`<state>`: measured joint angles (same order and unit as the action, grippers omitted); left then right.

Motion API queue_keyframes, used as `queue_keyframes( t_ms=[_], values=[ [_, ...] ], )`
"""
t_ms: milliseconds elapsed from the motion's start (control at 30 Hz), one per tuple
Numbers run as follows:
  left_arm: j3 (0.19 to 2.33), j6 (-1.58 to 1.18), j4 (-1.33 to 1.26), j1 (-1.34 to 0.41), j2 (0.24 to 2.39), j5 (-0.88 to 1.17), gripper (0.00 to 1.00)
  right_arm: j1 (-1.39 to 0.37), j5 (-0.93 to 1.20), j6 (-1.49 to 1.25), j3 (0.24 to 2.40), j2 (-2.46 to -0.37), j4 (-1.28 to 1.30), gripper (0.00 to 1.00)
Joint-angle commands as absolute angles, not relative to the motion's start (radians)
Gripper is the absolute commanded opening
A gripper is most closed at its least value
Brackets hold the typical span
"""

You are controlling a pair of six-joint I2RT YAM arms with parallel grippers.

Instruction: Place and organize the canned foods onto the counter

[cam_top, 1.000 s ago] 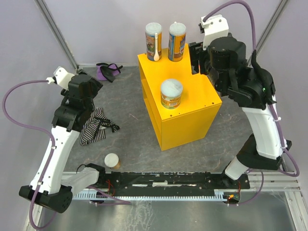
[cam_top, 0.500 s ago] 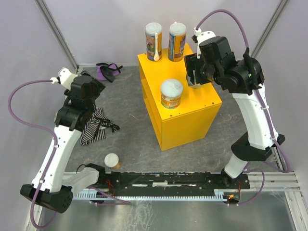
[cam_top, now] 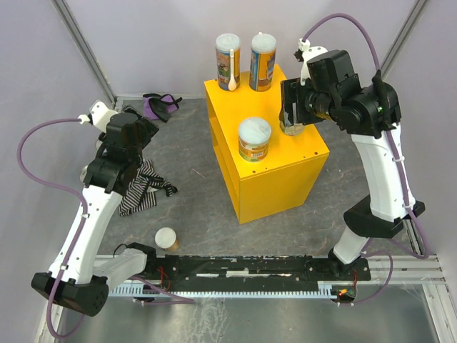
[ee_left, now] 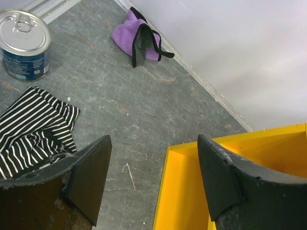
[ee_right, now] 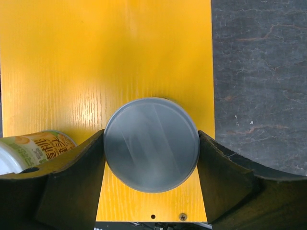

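I should release the can with my right gripper now. The tub (cam_top: 254,139) leaves the flat yellow top below the can empty, so the can would stay upright on the counter.
My right gripper (ee_right: 151,140) is shut on a can with a grey translucent lid (ee_right: 151,158), one finger against each side. It sits over the top of the yellow counter (ee_right: 96,57), near its right edge; the same can (cam_top: 288,128) shows below the gripper in the top view. On the counter stand two tall tubes (cam_top: 228,62) (cam_top: 262,63) at the back and a pale-lidded orange tub (cam_top: 254,139) in the middle. My left gripper (ee_left: 153,143) hangs open and empty above the floor beside the counter's hollow side (ee_left: 192,191). A blue-labelled tin (ee_left: 24,45) stands further back.
A striped black-and-white cloth (cam_top: 141,187) lies under the left arm. A purple cloth (cam_top: 160,106) lies by the back wall. One small pale-lidded can (cam_top: 166,239) stands on the table near the front rail.
My right arm came down with the can towards the counter's top, barely moving sideways. The left arm barely shifted.
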<state>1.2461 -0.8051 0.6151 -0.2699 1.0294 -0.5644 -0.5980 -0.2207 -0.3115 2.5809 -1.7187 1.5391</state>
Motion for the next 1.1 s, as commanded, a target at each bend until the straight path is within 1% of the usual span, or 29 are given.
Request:
queue_keyframes(
  t_ms=[0, 33, 233, 367, 400, 433, 500, 667, 767, 900, 967, 1067],
  values=[
    [1.243, -0.801, 0.565, -0.258, 1.018, -0.536, 0.79, -0.583, -0.187, -0.319, 2.547, -1.721, 1.504, 0.54],
    [1.243, -0.800, 0.565, -0.256, 1.016, -0.535, 0.80, -0.581, -0.185, -0.317, 2.547, -1.722, 1.501, 0.55],
    [1.245, -0.797, 0.572, -0.238, 1.014, -0.532, 0.81, -0.577, -0.179, -0.308, 2.550, -1.723, 1.483, 0.58],
    [1.246, -0.799, 0.577, -0.228, 1.020, -0.531, 0.83, -0.576, -0.181, -0.297, 2.553, -1.723, 1.481, 0.62],
    [1.247, -0.800, 0.579, -0.225, 1.021, -0.531, 0.83, -0.577, -0.178, -0.295, 2.554, -1.722, 1.480, 0.65],
    [1.249, -0.801, 0.581, -0.222, 1.023, -0.530, 0.83, -0.576, -0.177, -0.292, 2.556, -1.721, 1.479, 0.69],
    [1.254, -0.804, 0.587, -0.216, 1.027, -0.528, 0.84, -0.575, -0.176, -0.285, 2.558, -1.716, 1.475, 0.80],
    [1.273, -0.811, 0.602, -0.198, 1.038, -0.524, 0.85, -0.573, -0.186, -0.271, 2.568, -1.707, 1.461, 0.82],
    [1.287, -0.813, 0.614, -0.188, 1.043, -0.528, 0.86, -0.573, -0.192, -0.267, 2.569, -1.695, 1.441, 0.93],
    [1.312, -0.819, 0.636, -0.179, 1.052, -0.545, 0.87, -0.574, -0.210, -0.263, 2.540, -1.663, 1.399, 0.93],
    [1.332, -0.824, 0.649, -0.169, 1.059, -0.564, 0.88, -0.575, -0.217, -0.263, 2.508, -1.634, 1.359, 0.98],
    [1.360, -0.823, 0.668, -0.148, 1.074, -0.602, 0.89, -0.574, -0.219, -0.268, 2.440, -1.571, 1.280, 0.98]
  ],
)
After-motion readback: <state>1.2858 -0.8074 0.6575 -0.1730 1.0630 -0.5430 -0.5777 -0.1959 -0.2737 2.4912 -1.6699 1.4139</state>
